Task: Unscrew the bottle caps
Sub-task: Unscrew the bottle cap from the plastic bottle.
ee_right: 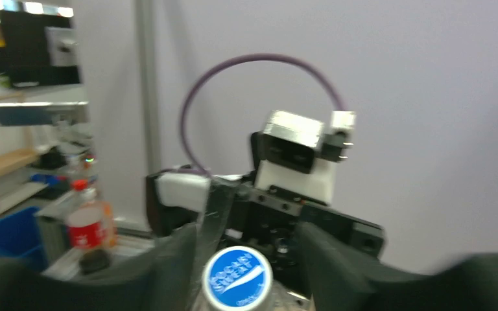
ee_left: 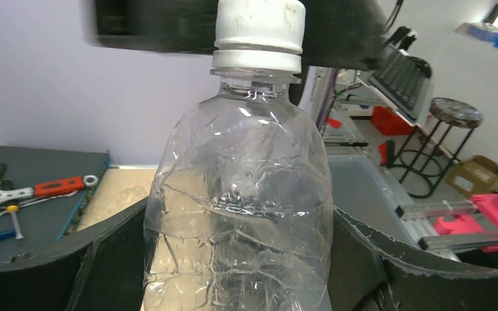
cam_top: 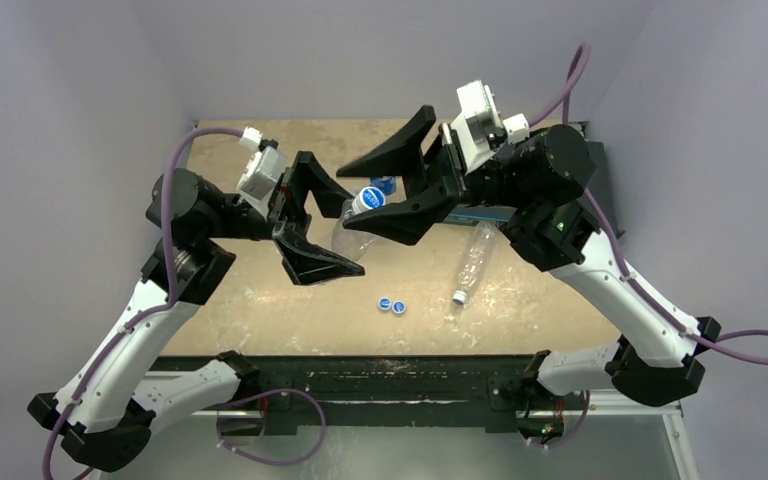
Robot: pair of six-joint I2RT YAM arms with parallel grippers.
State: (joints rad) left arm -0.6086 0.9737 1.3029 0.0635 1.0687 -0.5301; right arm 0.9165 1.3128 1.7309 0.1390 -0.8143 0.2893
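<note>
The cap has to come off the bottle, so my right gripper should next grab it across its white ribbed side [cam_top: 367,201] [ee_right: 238,280], with the blue top facing me, to unscrew it.
My left gripper [cam_top: 345,228] is shut on a crinkled, unlabelled clear bottle [cam_top: 365,235], held above the table with its neck towards the right arm. In the left wrist view the bottle [ee_left: 240,194] fills the space between both fingers, and its cap [ee_left: 259,29] shows a white ribbed side. The cap [cam_top: 370,199] has a blue top with white lettering. My right gripper [cam_top: 355,195] stands open around it. In the right wrist view the cap [ee_right: 238,276] sits close to the left finger, with a gap to the right finger [ee_right: 343,265].
Two loose blue caps [cam_top: 391,305] lie on the tabletop near the front. A second clear bottle [cam_top: 472,262] with a white cap [cam_top: 457,297] lies on its side to the right. A blue-labelled bottle [cam_top: 384,184] shows behind the held one.
</note>
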